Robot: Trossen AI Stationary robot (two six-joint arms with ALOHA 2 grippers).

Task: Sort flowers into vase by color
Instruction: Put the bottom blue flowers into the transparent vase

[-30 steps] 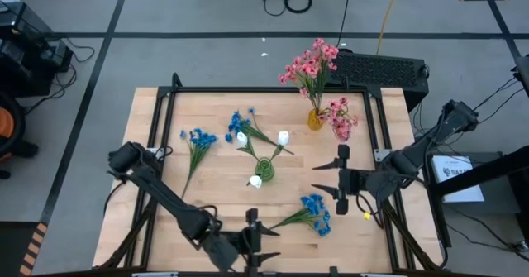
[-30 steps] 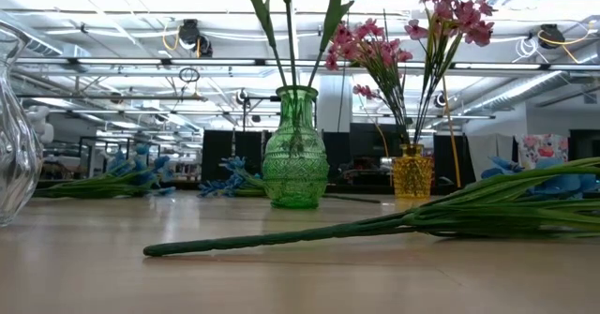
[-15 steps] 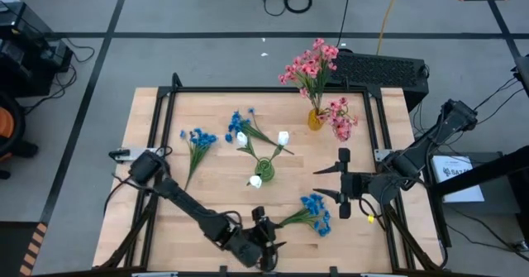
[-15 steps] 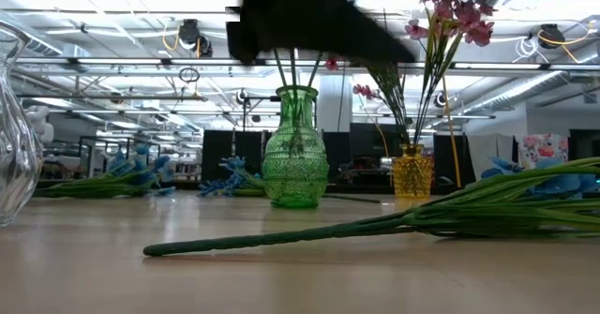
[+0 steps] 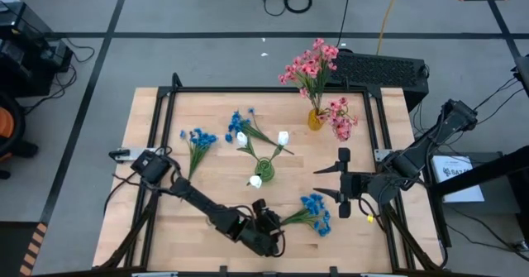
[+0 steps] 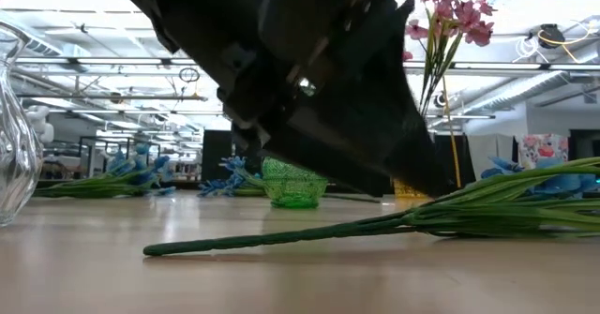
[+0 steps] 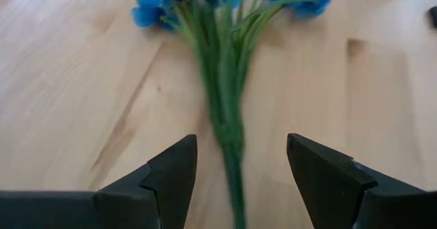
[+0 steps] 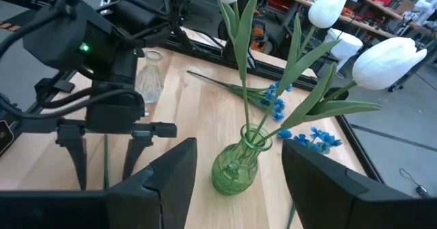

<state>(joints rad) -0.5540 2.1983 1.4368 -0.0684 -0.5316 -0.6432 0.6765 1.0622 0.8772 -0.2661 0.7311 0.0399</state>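
I will next take hold of the blue flower spray with my left gripper by its green stem, to sort the spray into a vase.
A blue flower spray lies flat on the table near its near edge, and its green stem points toward my left gripper. That gripper is open and low over the table. In the left wrist view one finger stands on either side of the stem, clear of it. My right gripper is open and waits above the table's right part. A green vase holds white buds. A yellow vase holds pink blossoms.
Two more blue sprays lie on the table's far left part. A second pink spray leans out of the yellow vase. A clear glass vase stands near the near left corner. A black frame rail borders the table.
My left gripper has swung from the table's near edge toward the right and far side, up to the blue spray's stem end. It has come down, and now fills the low view in front of the green vase. The flowers have kept still.
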